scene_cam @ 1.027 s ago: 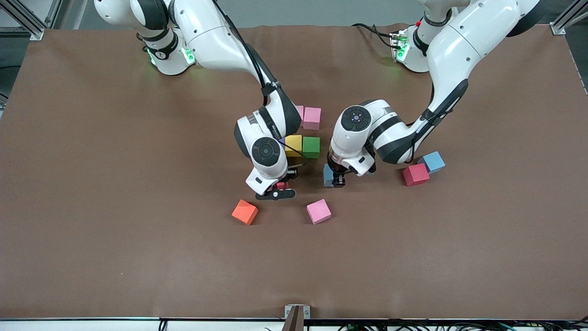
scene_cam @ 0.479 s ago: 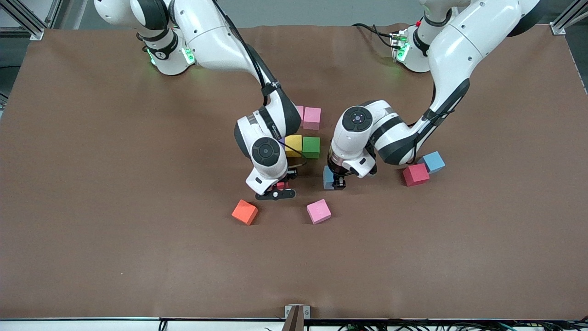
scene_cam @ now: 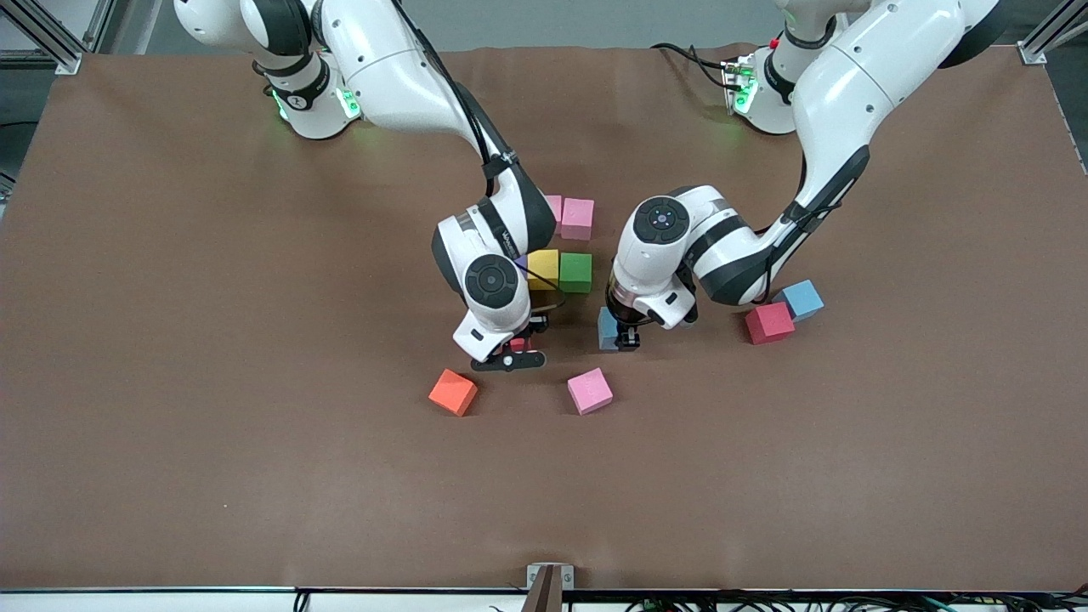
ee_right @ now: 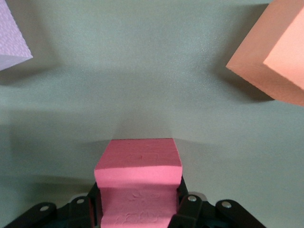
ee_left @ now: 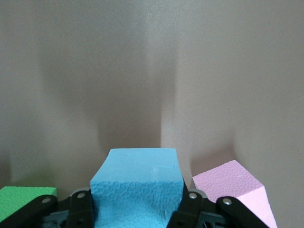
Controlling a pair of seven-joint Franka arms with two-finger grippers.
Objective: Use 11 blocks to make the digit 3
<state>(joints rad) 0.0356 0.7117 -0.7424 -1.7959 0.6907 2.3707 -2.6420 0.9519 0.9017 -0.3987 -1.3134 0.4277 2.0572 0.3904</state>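
Note:
The right gripper should open now, because the pink-red block's lower edge sits down on the tabletop and the block would stay standing in place.
My right gripper is shut on a pink-red block and holds it low over the table between the yellow block and the orange cube. My left gripper is shut on a light blue block, also seen in the left wrist view, low beside the green block. A pink block and a half-hidden pink one lie closer to the robots. A loose pink block, a red block and a light blue block lie apart.
The orange cube shows in the right wrist view, with a pale purple block at the frame's edge. The left wrist view shows the green block and a pink block. The brown table stretches wide around the cluster.
Almost nothing. Both grippers keep hold of their blocks and have barely shifted.

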